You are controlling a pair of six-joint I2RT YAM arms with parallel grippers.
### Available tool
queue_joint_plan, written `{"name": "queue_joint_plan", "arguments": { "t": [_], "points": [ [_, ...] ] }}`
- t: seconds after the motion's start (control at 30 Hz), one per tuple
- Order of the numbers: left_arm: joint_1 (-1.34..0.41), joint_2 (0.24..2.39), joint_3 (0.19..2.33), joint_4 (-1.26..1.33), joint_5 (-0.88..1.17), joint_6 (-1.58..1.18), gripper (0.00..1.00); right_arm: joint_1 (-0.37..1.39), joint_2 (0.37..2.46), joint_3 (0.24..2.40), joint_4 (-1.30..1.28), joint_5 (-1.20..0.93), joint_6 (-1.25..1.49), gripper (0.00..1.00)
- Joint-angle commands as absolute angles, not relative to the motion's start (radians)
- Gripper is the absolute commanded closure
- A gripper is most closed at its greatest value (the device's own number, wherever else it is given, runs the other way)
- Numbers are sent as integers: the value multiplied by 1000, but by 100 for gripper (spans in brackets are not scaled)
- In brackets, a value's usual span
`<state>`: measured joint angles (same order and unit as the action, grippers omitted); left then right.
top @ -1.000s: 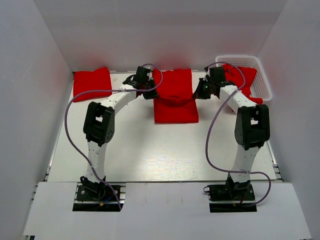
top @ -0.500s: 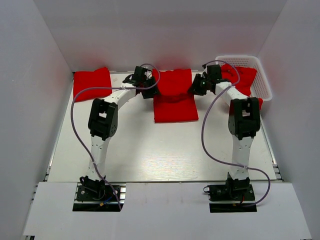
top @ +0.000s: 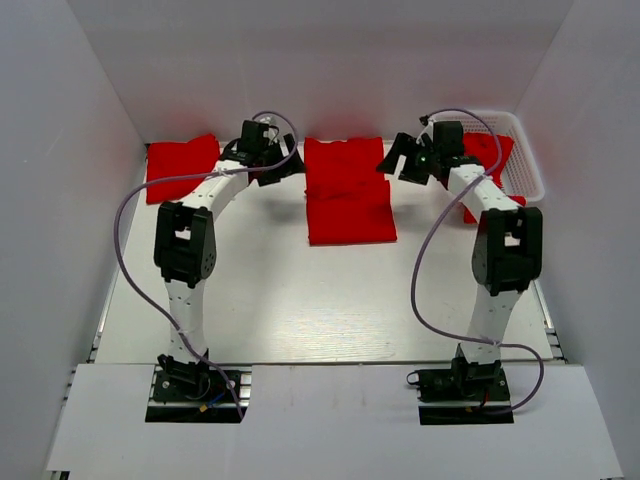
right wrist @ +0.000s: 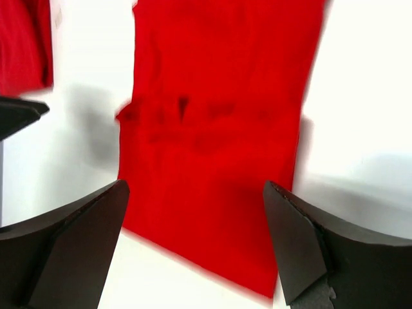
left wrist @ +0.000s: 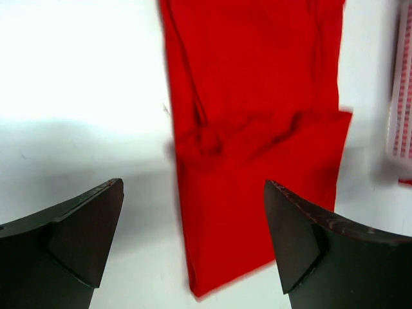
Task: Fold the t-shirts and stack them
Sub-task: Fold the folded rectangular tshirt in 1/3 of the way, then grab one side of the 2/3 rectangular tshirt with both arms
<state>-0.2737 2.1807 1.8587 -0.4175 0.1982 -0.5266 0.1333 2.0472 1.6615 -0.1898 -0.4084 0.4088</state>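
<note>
The red t-shirt's near edge is to be folded over the back, so the robot's right gripper needs to grab the t-shirt's near corner on the basket side next.
A folded red t-shirt (top: 346,195) lies flat at the middle back of the table, its upper layer shorter than the lower one. My left gripper (top: 282,164) hovers just off its left edge, open and empty. My right gripper (top: 399,160) hovers off its right edge, also open and empty. The left wrist view shows this t-shirt (left wrist: 257,96) beyond the spread fingers of the left gripper (left wrist: 193,187). In the right wrist view the same t-shirt (right wrist: 219,129) lies past the right gripper (right wrist: 196,185). Another folded red t-shirt (top: 183,165) lies at the back left.
A white lattice basket (top: 527,170) at the back right holds more red cloth (top: 492,158); its edge (left wrist: 402,96) shows in the left wrist view. White walls close in the back and sides. The right arm's upper link stands beside the basket.
Both grippers have gone from shut to open, letting go of the middle t-shirt, and pulled outward from its edges. The t-shirt now lies flat.
</note>
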Motion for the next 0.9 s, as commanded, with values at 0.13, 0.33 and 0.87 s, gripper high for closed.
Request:
{"name": "queue_joint_plan", "arguments": {
  "t": [0.13,0.33,0.87],
  "points": [
    [-354,1944,1553,-416,262,-460,0,135,1764,1336,-253,-377,287,10],
    [-416,1910,1396,-416,313,-439,0,132,1718,1141,-229,-443,282,10],
    [-453,1960,1285,-345,291,-457,12,133,1832,1072,-155,-410,344,10]
  ]
}}
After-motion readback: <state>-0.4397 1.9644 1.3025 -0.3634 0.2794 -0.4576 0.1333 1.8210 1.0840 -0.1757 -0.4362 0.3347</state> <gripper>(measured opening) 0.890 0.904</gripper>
